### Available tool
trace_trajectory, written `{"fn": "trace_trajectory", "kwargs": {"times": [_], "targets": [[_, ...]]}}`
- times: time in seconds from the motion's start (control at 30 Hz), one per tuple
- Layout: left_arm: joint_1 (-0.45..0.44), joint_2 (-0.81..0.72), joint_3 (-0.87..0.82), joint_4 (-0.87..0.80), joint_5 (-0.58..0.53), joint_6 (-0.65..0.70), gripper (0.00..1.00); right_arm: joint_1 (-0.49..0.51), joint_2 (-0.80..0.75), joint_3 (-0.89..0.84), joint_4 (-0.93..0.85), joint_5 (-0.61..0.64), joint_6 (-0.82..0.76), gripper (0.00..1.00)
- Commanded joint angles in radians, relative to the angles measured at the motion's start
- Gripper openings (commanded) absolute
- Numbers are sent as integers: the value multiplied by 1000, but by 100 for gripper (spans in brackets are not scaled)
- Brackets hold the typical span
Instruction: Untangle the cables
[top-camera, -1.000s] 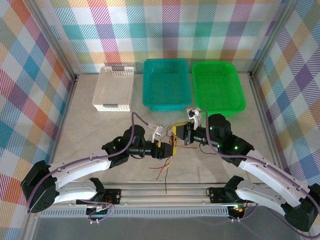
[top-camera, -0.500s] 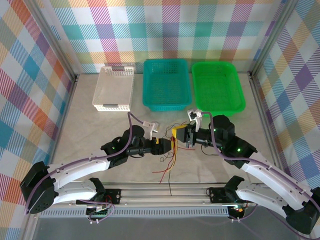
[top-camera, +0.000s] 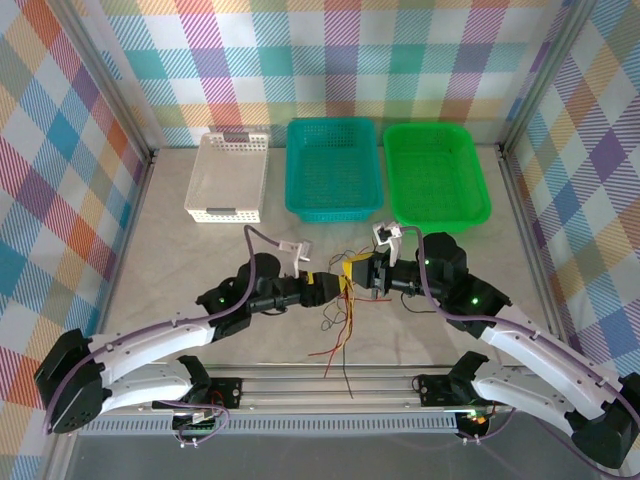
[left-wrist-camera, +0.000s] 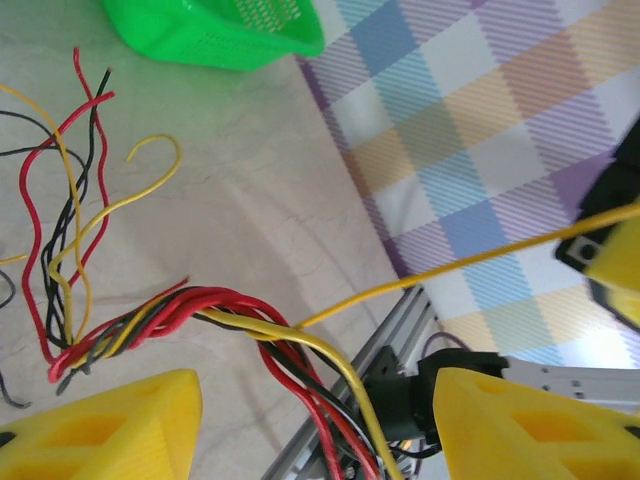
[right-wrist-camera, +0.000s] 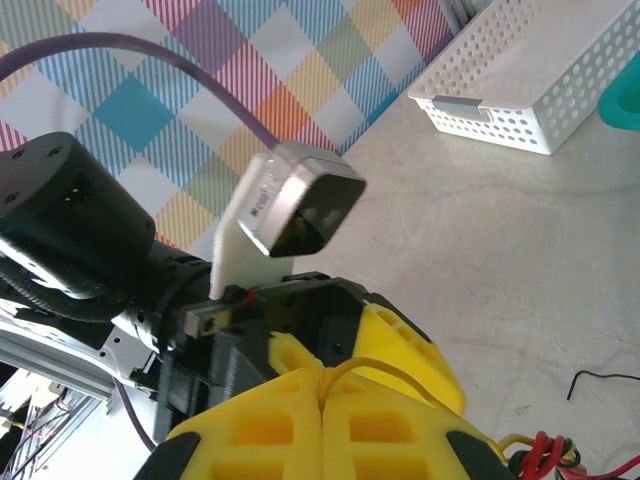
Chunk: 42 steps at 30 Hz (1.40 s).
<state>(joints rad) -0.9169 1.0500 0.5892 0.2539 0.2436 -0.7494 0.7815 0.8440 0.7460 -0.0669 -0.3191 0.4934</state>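
I should next grab the twisted bundle (top-camera: 347, 296) with my left gripper, beside where the tight yellow cable leaves it, so that cable stays free to untangle.
The cables (top-camera: 340, 325) are thin red, black and yellow wires twisted into a bundle (left-wrist-camera: 200, 315) that hangs between both grippers, with loose ends trailing toward the near rail. My left gripper (top-camera: 325, 291) is open. Its yellow fingers (left-wrist-camera: 100, 425) stand wide apart either side of the bundle, not touching it. My right gripper (top-camera: 352, 272) is shut on one yellow cable (right-wrist-camera: 385, 368), pinched between its pads. That yellow cable (left-wrist-camera: 480, 258) runs taut from the bundle up to the right gripper (left-wrist-camera: 615, 265). More loose wires (left-wrist-camera: 70, 200) lie on the table.
At the back stand a white basket (top-camera: 228, 178), a teal basket (top-camera: 333, 168) and a green basket (top-camera: 435, 172). The metal rail (top-camera: 330, 385) runs along the near edge below the dangling wire ends. The left arm's wrist camera (right-wrist-camera: 300, 205) sits close in front of the right gripper (right-wrist-camera: 322, 385).
The left arm has shifted slightly away from the near edge, its gripper staying by the bundle. The right gripper has edged toward the near edge a little. The dangling wire ends have swung slightly.
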Motion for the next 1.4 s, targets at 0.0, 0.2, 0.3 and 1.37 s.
{"fn": "trace_trajectory", "kwargs": {"times": [0.0,0.2,0.3,1.37], "targets": [[-11,-3,-28,96,1,-37,62,6,-7,-7,64,-12,14,0],[-13,60,-25,137,25,-61,62,5,-2,-3,71,-19,20,0],[-14,83,-12,145,31,-67,62,5,-3,-8,76,-23,25,0],[-51,-64,-16,-266,19,105,0,-42,-55,152,-214,424,-44,0]]}}
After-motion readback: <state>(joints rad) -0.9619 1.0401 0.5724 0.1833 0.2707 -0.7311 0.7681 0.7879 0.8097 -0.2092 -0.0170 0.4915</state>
